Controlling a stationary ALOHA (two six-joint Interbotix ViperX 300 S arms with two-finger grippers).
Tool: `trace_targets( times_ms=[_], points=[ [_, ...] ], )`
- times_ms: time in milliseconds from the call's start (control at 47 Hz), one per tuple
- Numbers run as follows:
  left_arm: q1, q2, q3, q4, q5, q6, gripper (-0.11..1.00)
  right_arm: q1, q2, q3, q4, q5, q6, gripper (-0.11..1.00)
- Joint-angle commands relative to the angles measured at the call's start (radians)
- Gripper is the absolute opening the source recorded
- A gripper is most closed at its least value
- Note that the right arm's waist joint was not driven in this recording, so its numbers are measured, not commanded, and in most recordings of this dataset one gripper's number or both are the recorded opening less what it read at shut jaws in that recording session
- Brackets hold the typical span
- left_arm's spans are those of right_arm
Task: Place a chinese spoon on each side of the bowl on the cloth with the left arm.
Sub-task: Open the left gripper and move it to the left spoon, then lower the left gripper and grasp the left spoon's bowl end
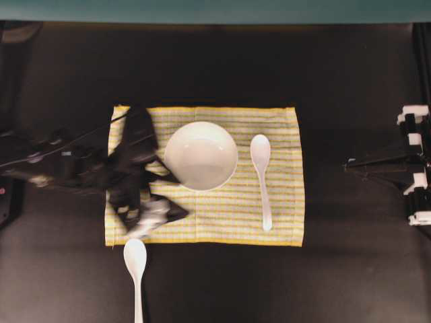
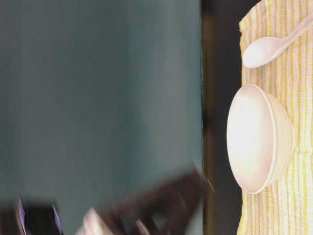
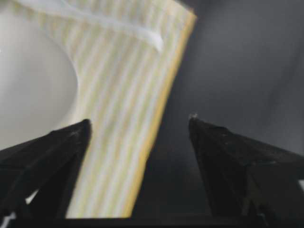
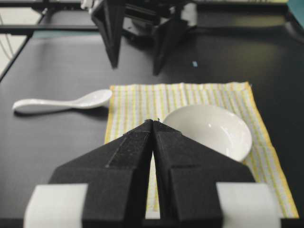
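My left gripper next needs to grab the spoon on the tabletop by the scoop's rim (image 1: 134, 242), because a long thin handle (image 1: 138, 299) trails from the scoop.
The white bowl (image 1: 201, 155) sits on the striped cloth (image 1: 283, 134). One white chinese spoon (image 1: 261, 178) lies on the cloth just right of the bowl, handle toward the front. A second spoon (image 1: 135, 269) lies on the bare table in front of the cloth's front-left corner. My left gripper (image 1: 176, 197) hovers, blurred, over the cloth's front-left part beside the bowl. It is open (image 3: 139, 121) with nothing between its fingers; the cloth's yellow front border runs under the gap. My right gripper (image 4: 153, 121) is shut and empty, parked at the table's right edge (image 1: 351, 165).
A black tabletop (image 1: 215, 67) surrounds the cloth. From the right wrist view the left gripper (image 4: 135, 70) hangs past the cloth's far edge, the bowl (image 4: 209, 128) lies ahead, and the off-cloth spoon (image 4: 61, 103) is left of the cloth. A teal wall (image 1: 215, 10) lines the back.
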Motion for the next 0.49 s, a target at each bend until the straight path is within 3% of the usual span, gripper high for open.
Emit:
trace_targets(
  times_ms=[0,213,468],
  points=[
    [-0.008,-0.086,0.133,0.005,-0.104,-0.038,0.81,0.000,0.003,-0.006,0.003,-0.014,0.009,0.00],
    [-0.031,-0.201,0.328,0.005,-0.141,-0.052,0.80,0.000,-0.009,-0.009,0.003,-0.011,0.009,0.00],
    [-0.089,-0.212,0.391,0.005,-0.161,-0.041,0.80,0.000,-0.017,-0.009,0.005,-0.008,0.009,0.00]
  ],
)
